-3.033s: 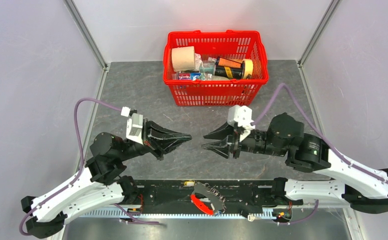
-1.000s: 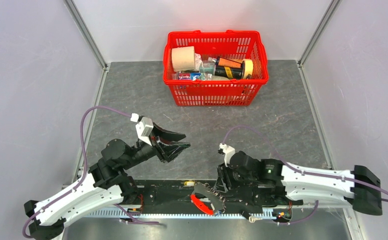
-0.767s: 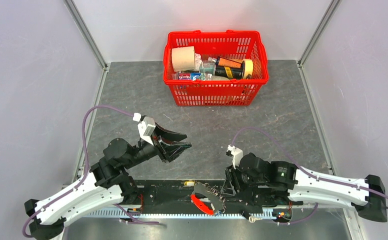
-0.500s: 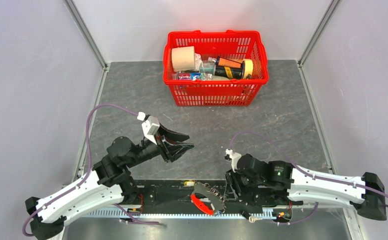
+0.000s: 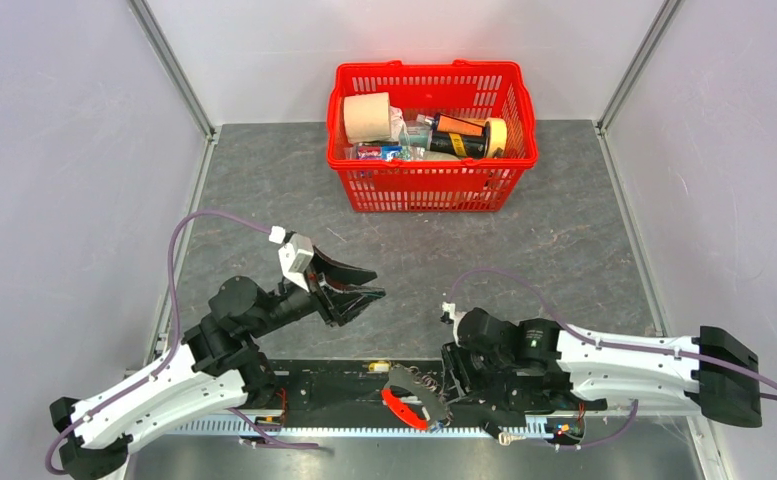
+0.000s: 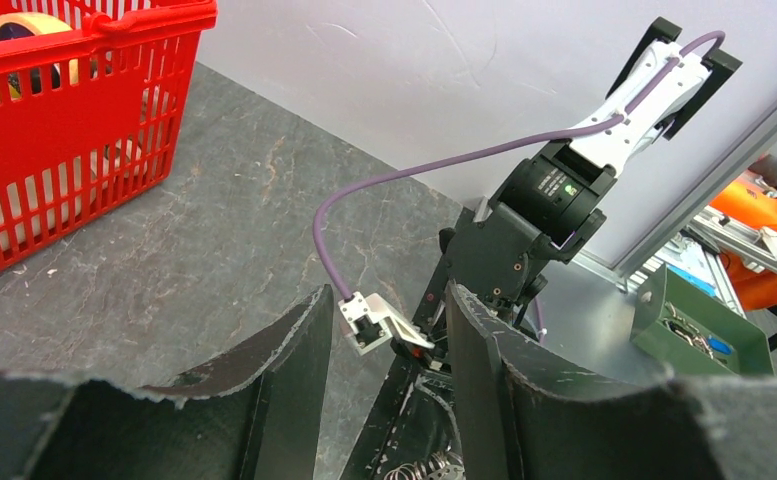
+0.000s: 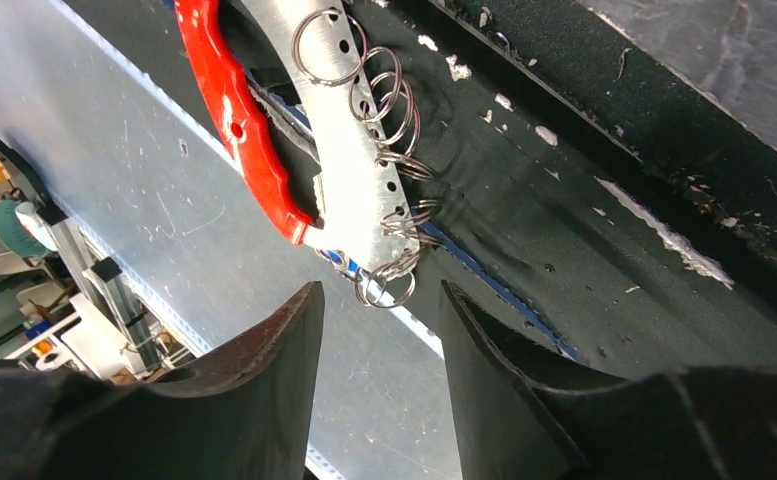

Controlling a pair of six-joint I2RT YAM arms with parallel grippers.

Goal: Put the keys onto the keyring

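Note:
Next, my right gripper grabs the keyring by the small ring at the silvery strip's end [image 7: 384,288], leaving the other rings free to take keys.
The keyring [image 5: 412,396] lies on the black base plate between the arm bases. It is a curved red strap [image 7: 236,125] beside a silvery strip hung with several wire rings [image 7: 392,215]. My right gripper [image 7: 379,290] hangs open just short of the lowest ring [image 7: 385,288], with nothing between its fingers; in the top view the right gripper [image 5: 446,384] sits right of the rings. My left gripper [image 5: 372,291] is open and empty above the table, aimed at the right wrist. A small silvery key-like piece [image 5: 507,437] lies at the front edge. No other keys are discernible.
A red basket [image 5: 432,190] holding a paper roll, tape and bottles stands at the back centre. The right arm's purple cable [image 6: 434,170] loops over the grey table. A metal rail [image 5: 364,428] runs along the near edge.
Three seconds ago both grippers faced each other above mid-table; the right arm has since come down to the near edge beside the keyring, shifting slightly left in the last half second. The left arm came down too, and its gripper opened partway.

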